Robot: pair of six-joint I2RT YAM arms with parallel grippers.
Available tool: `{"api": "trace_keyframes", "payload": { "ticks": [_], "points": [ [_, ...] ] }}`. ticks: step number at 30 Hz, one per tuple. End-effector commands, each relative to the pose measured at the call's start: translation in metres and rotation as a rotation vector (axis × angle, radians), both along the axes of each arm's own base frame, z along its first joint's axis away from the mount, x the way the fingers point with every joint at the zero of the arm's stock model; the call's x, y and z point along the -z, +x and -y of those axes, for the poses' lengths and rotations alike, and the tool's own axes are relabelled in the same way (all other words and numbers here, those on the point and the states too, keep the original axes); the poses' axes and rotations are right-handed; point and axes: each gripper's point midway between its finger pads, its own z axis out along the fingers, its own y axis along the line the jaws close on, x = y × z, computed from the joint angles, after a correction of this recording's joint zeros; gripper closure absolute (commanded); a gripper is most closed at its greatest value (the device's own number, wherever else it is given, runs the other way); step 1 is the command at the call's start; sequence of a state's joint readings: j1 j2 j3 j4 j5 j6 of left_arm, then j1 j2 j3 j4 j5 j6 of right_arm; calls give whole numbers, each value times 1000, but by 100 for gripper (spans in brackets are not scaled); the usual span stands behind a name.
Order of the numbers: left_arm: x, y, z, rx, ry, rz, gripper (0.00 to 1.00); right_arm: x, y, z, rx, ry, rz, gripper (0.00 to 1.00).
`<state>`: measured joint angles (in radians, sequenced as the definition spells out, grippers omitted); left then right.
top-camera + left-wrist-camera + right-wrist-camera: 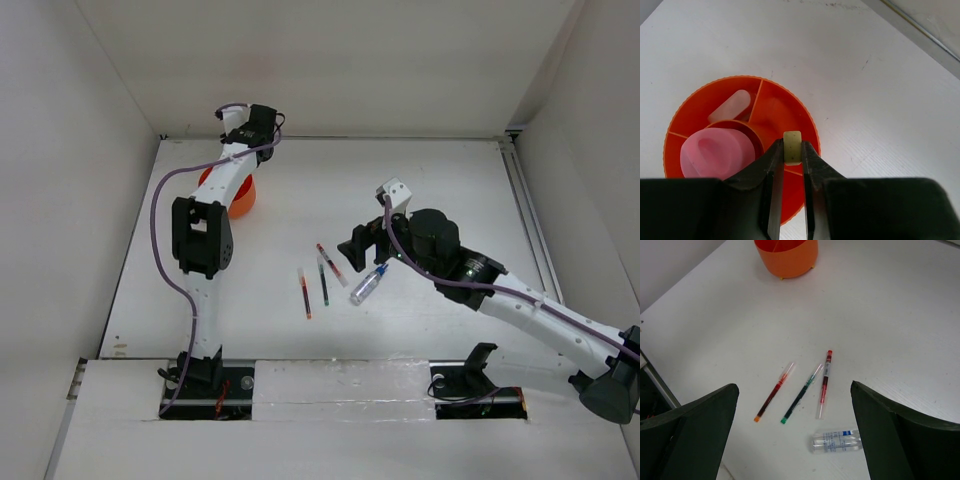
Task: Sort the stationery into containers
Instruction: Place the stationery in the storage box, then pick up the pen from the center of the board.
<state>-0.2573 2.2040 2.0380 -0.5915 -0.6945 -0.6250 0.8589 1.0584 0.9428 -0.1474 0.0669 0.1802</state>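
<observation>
The tiny tan cube hangs inside the tub's rim, above an empty section of the tub, so it is now time for my left gripper to open.
My left gripper is shut on the tiny tan cube and holds it above the round orange tub, over its right side. The pink-capped bottle lies in the tub, and the small white piece lies in a far compartment. My right gripper is open and empty above two red pens, a dark-green pen and the clear blue-capped bottle. In the top view these lie mid-table: the pens and the bottle. The tub stands far left, partly under my left arm.
White walls enclose the table on the left, the back and the right. A metal rail runs along the right edge. The tub also shows at the top of the right wrist view.
</observation>
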Motion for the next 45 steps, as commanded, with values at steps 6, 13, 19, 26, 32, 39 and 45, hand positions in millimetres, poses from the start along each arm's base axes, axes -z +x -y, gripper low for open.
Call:
{"api": "trace_keyframes", "payload": {
  "ticks": [6, 13, 19, 26, 32, 39, 45],
  "points": [
    [-2, -8, -9, -44, 31, -9, 87, -9, -3, -6, -22, 40, 27, 0],
    [-3, -6, -7, -32, 25, -7, 59, -9, -3, -6, -22, 40, 27, 0],
    [-13, -5, -4, -12, 6, 13, 53, -9, -3, -6, -22, 40, 27, 0],
    [-69, 12, 19, 107, -42, 119, 43, -8, -1, -6, -13, 32, 23, 0],
    [-127, 6, 56, 240, -75, 218, 2, -8, 3, -1, 20, 18, 22, 0],
    [-169, -40, 90, 357, -135, 278, 0, -15, 5, 25, 120, -42, 9, 0],
    [-143, -118, 105, 368, -259, 252, 0, -34, 3, 59, 225, -65, 26, 0]
  ]
}}
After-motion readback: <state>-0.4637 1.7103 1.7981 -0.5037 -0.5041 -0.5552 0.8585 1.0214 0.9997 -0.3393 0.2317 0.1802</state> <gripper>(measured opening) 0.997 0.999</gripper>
